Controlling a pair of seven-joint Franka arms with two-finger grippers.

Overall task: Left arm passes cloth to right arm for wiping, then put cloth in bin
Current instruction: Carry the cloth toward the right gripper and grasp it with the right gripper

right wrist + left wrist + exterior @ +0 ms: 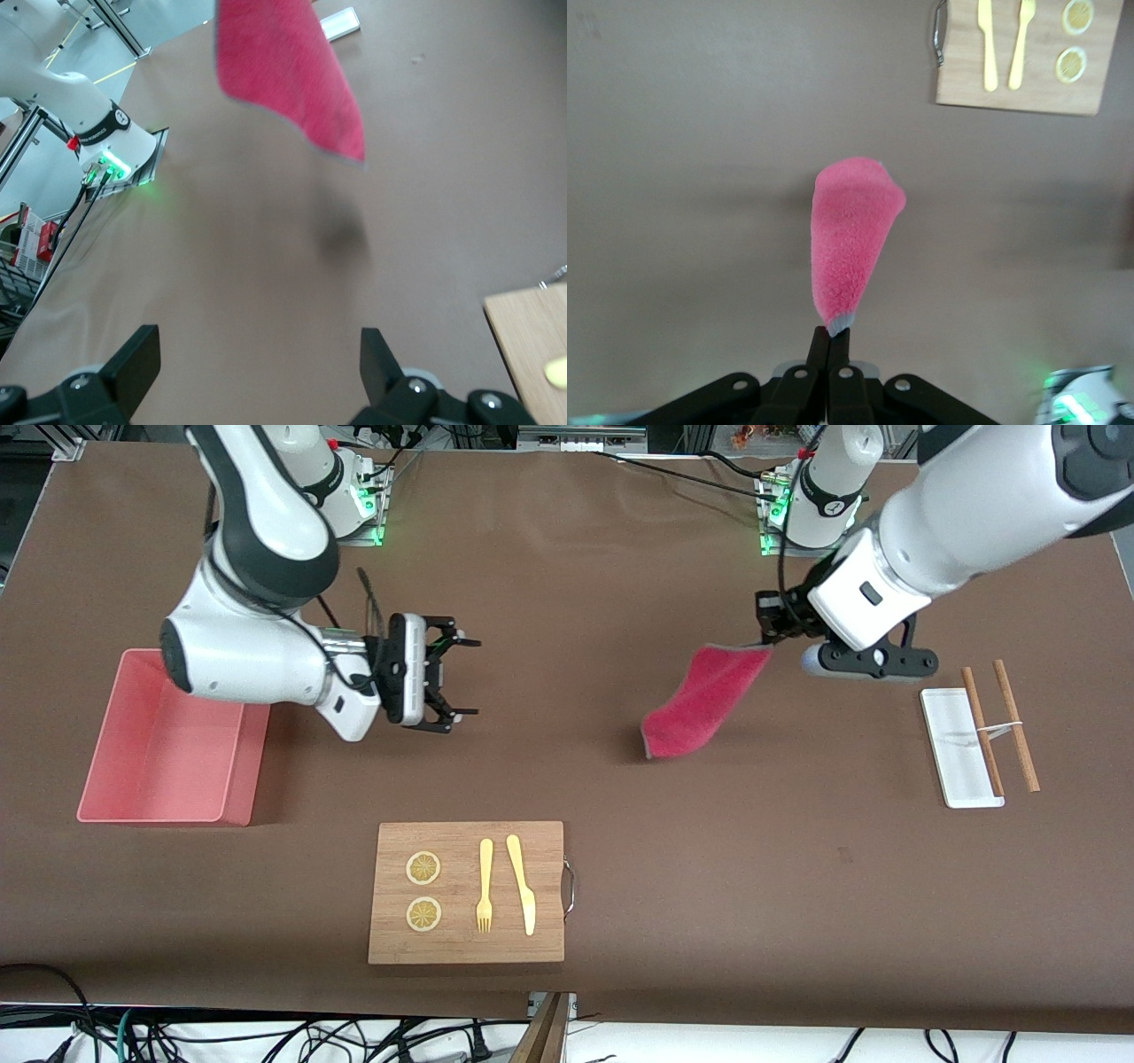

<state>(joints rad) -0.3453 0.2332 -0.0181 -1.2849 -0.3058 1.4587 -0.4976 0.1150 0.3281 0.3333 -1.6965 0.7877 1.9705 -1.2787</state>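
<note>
My right gripper should wipe with the cloth, so it needs to take it by its side, partway down, next. My left gripper's fingers cover the cloth's top corner.
My left gripper [769,636] is shut on one corner of the crimson-pink cloth [704,701] and holds it in the air over the middle of the table. The cloth hangs slanting down from the fingers; it also shows in the left wrist view [852,244] and the right wrist view [288,71]. My right gripper [469,677] is open and empty, turned sideways with its fingers toward the cloth, above the table beside the pink bin [126,808]. The bin stands at the right arm's end of the table with nothing in it.
A wooden cutting board [545,934] lies nearer to the front camera, with two lemon slices [423,868], a yellow fork [485,884] and a yellow knife [523,883]. A flat white panel [952,771] and two thick wooden rods joined by a white link [1016,724] lie at the left arm's end.
</note>
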